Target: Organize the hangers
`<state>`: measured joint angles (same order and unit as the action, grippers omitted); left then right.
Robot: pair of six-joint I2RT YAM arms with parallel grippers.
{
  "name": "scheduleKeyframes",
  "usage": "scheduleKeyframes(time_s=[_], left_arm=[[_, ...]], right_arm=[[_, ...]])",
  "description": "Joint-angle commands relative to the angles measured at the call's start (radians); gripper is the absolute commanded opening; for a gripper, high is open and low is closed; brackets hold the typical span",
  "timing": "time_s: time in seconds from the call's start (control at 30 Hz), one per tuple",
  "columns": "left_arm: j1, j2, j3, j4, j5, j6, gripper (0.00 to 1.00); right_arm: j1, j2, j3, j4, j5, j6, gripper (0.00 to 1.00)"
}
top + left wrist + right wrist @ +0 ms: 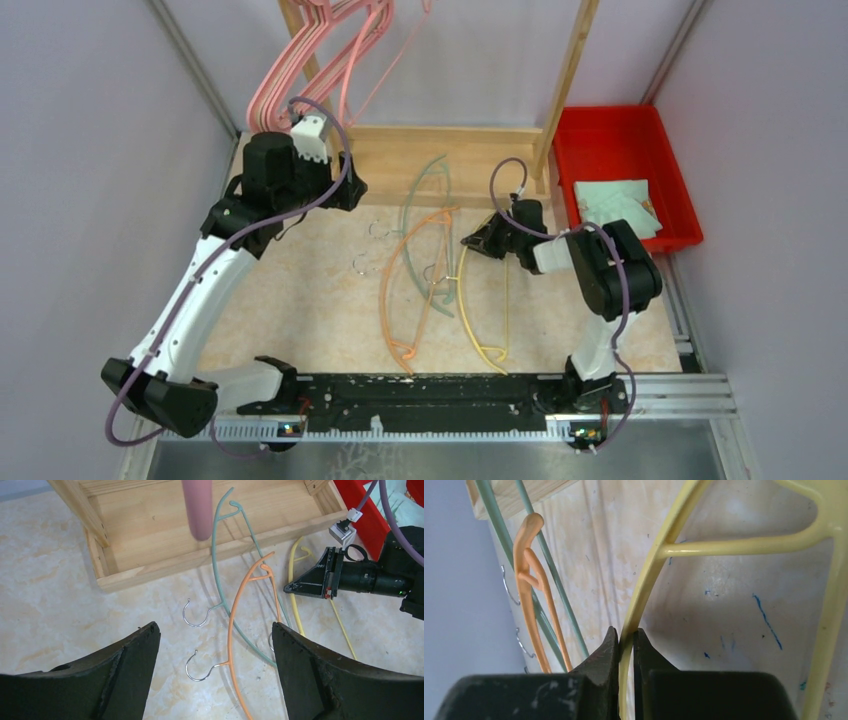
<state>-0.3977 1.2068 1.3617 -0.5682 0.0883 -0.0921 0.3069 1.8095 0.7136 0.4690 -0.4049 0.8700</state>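
The left gripper grabs the yellow hanger next by the arm end away from my right gripper, so the hanger's hook stays free to hang.
Three thin hangers lie on the table: a pale green one [436,190], an orange one [400,275] and a yellow one [478,325]. Several pink hangers [320,60] hang on the wooden rack at the back left. My right gripper [472,241] is shut on the yellow hanger's arm [644,585]; the jaws pinch it on both sides [626,636]. My left gripper [352,188] is open and empty, above the table by the rack base. In its wrist view the jaws [215,630] frame the orange hanger [230,645] and its metal hook; the green hanger [216,555] lies beyond.
The wooden rack's base [450,160] and uprights stand at the back. A red bin [620,130] with pale green sheets sits at the back right. A pink hanger end [196,510] dangles over the base. The right gripper [320,577] shows in the left wrist view.
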Motion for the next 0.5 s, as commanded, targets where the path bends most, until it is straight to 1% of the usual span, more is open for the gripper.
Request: scheduleKeyframes(time_s=[0.0,0.1,0.2,0.27,0.4,0.47], left_arm=[[-0.004,-0.056,-0.046,0.016,0.051,0.009,0.87],[-0.005,-0.091,-0.079,0.043,0.178,0.007,0.83],[-0.011,-0.119,-0.138,0.108,0.326,0.023,0.77],[-0.021,-0.129,-0.181,0.147,0.390,0.026,0.77],[-0.060,-0.152,-0.285,0.272,0.442,0.017,0.79],[-0.083,-0.154,-0.329,0.331,0.456,0.001,0.79]], right_arm=[[0.009,-0.051,-0.014,0.129,-0.012,0.017,0.00],[0.009,-0.143,-0.037,0.105,0.003,0.029,0.00],[0.009,-0.306,-0.036,0.043,0.014,0.035,0.00],[0.009,-0.404,-0.024,-0.006,0.033,0.039,0.00],[0.008,-0.558,0.035,-0.066,0.064,0.056,0.00],[0.009,-0.584,0.071,-0.064,0.073,0.074,0.00]])
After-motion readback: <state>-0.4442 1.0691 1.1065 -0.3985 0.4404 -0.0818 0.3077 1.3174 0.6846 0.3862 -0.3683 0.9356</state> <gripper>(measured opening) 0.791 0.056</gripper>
